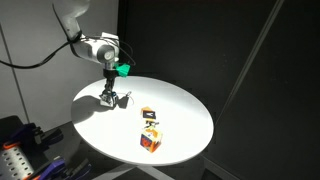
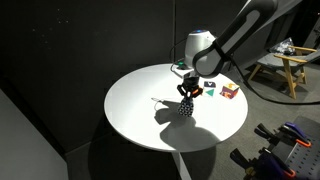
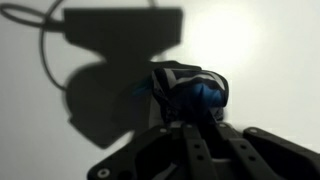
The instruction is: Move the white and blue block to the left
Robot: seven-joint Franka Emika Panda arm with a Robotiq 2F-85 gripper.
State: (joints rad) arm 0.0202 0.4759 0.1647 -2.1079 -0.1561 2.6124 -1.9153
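Note:
My gripper should open now, because the white table is flat and empty under the white and blue block, so the block would settle on it.
The white and blue block sits between the dark fingertips of my gripper, which is shut on it; its blue edge shows in the wrist view, the rest lies in shadow. In both exterior views the gripper points down at the round white table with the block at its tips, at or just above the surface. I cannot tell whether the block touches the table.
An orange-and-white cube and a red-and-blue cube lie on the table, apart from the gripper. Black curtains stand behind the table. A wooden chair stands in an exterior view.

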